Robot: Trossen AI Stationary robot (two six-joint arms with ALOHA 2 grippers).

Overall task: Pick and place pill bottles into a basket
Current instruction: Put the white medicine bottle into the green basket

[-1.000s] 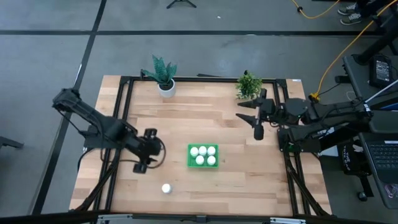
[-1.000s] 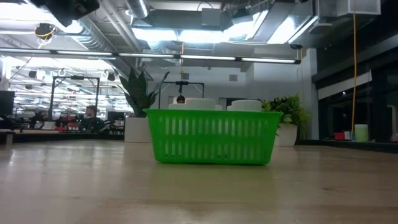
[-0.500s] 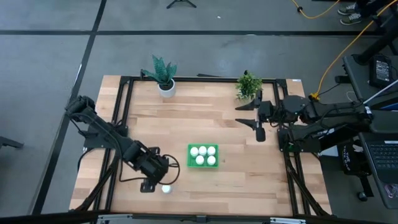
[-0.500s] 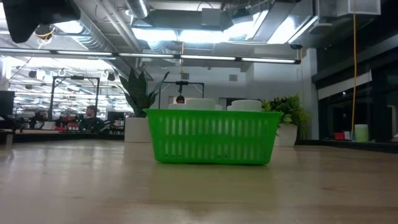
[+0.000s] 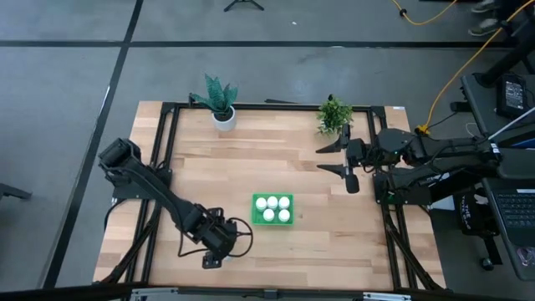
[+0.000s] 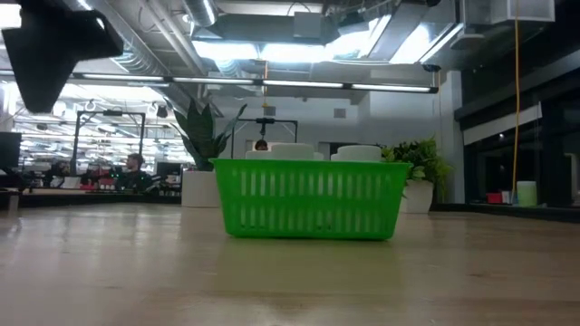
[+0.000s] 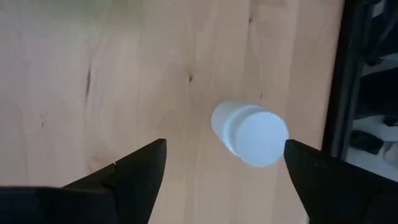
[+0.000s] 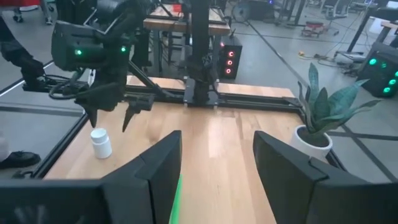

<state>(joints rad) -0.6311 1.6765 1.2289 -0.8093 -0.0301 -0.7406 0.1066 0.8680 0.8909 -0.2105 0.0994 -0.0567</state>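
The base of the white pill bottle should stay free. My left gripper should grab the bottle by its end with the cap [image 7: 256, 135] next.
A white pill bottle [image 7: 249, 134] stands upright on the wood near the table's front edge, left of the green basket [image 5: 254, 210]. My left gripper [image 7: 225, 152] hangs over it, open and pointing down, with one finger on either side and not touching. In the high view my left gripper [image 5: 219, 249] hides that bottle. The right wrist view shows the bottle [image 8: 101, 142] below the left gripper [image 8: 111, 121]. The basket [image 6: 310, 199] stands on its base and holds several bottles [image 5: 272, 208]. My right gripper [image 5: 323, 159] waits at the table's far right, open and empty.
Two potted plants [image 5: 219, 104] [image 5: 334, 113] stand along the far edge. Black frame rails [image 5: 163, 159] run down both sides of the table. Bare wood lies between the basket and the plants and along the front edge.
My left gripper has swung from left of the basket toward the table's near edge and down, rolling as it went. It now stands over the loose bottle, which has stayed in place.
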